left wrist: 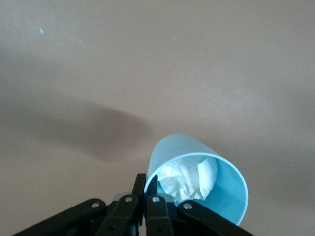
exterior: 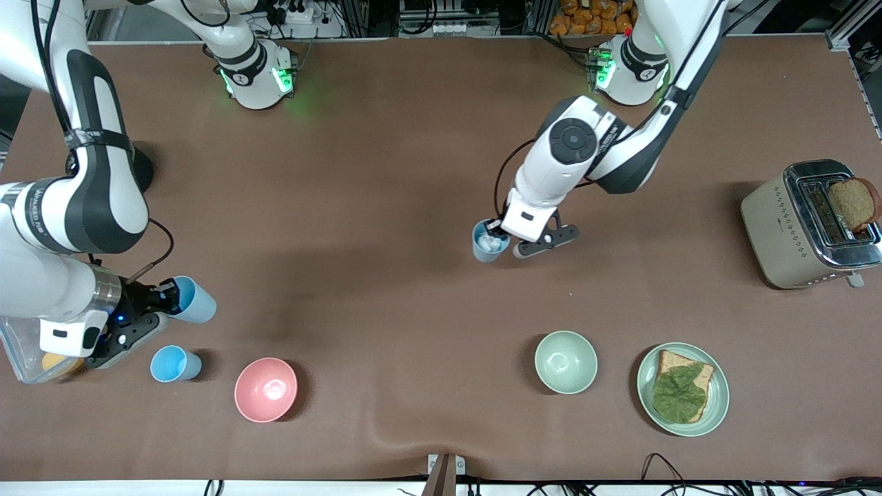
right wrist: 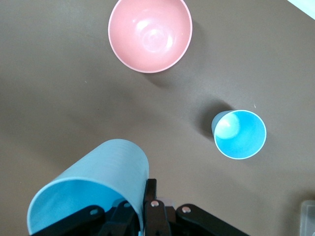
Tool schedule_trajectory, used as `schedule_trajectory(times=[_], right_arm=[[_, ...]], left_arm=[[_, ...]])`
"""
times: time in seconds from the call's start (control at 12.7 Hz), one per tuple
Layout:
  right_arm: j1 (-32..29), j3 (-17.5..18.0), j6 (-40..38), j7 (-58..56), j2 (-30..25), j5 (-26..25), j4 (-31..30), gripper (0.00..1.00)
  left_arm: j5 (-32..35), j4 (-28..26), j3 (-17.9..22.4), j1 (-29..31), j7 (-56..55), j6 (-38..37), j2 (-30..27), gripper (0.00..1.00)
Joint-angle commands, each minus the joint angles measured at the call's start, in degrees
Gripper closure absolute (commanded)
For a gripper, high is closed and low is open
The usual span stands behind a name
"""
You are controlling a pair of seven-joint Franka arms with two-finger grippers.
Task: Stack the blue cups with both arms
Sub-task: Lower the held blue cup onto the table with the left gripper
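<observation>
My left gripper will keep its hold on the cup until the cup is lower, because the cup is hanging above the tabletop and its shadow is apart from it.
My right gripper is shut on the rim of a light-blue cup, holding it tipped on its side over the table at the right arm's end. In the right wrist view its fingers pinch this cup's wall. A second blue cup stands upright and empty on the table below it. My left gripper is shut on the rim of a third blue cup over the table's middle. That cup holds crumpled white paper.
A pink bowl sits beside the standing cup. A pale green bowl and a green plate with bread and lettuce lie toward the left arm's end. A toaster holds a slice. A clear container lies under the right wrist.
</observation>
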Motion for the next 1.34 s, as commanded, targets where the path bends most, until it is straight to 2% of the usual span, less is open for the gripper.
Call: schedule_trajectory(times=[0.0,0.24,0.71,0.94,1.26], right_arm=[[-0.45,0.19,-0.05,-0.81,-0.18,-0.04,0.01,1.00],[-0.45,0.19,-0.05,-0.72,-0.18,0.04,0.01,1.00],[-0.45,0.19,-0.05,-0.81,-0.09,0.13,0.01,1.00],[-0.45,0.19,-0.05,-0.81,-0.09,0.13,0.01,1.00],[-0.45,0.19,-0.05,-0.81,-0.09,0.13,0.01,1.00]], left_arm=[[-0.47,3.92,0.36,-2.39,-2.75,-0.15,3.67,1.00],[-0.29,5.15,0.53,-3.98,-4.08,1.96,6.13,1.00],[4.36,6.38,0.71,-6.78,-8.11,5.03,10.61,1.00],[10.77,7.61,0.98,-7.85,-12.59,5.21,13.51,1.00],[16.05,9.11,1.15,-9.34,-16.29,6.17,17.03,1.00]])
